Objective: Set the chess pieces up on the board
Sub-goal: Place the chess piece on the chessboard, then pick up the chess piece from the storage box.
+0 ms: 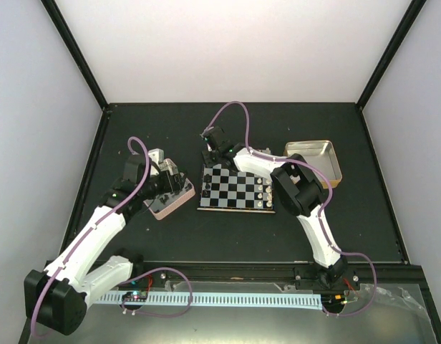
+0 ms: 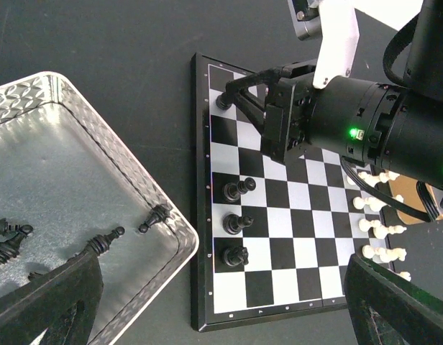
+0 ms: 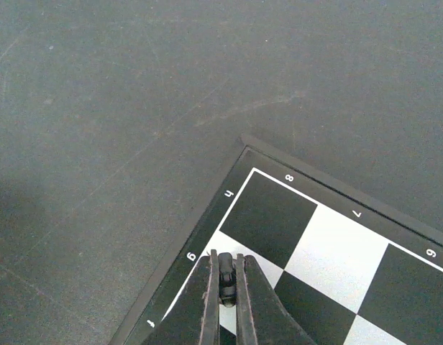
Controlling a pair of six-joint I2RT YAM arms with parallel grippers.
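Observation:
My right gripper releases the small black piece next, over the pale square beside the board's corner. The piece would land upright, its base within the square.
The board (image 1: pixel 237 188) lies mid-table. Three black chess pieces (image 2: pixel 236 223) stand in its left edge column. My right gripper (image 3: pixel 226 287) is shut on a small black piece (image 3: pixel 226 272), held over a pale square beside the board's corner (image 3: pixel 250 154). The left wrist view shows that same piece (image 2: pixel 223 99) at the board's far left corner, pinched by the right gripper (image 1: pixel 207 161). My left gripper (image 2: pixel 221 269) hangs open and holds nothing. It is above the pink-rimmed tin (image 1: pixel 163 209), between the tin and the board. More black pieces (image 2: pixel 103 242) lie in the tin.
White pieces (image 2: pixel 376 230) stand in rows along the board's right side. A gold-rimmed square tin (image 1: pixel 315 159) sits right of the board. The right arm's forearm (image 1: pixel 260 163) reaches across the board's far edge. Black frame rails border the table.

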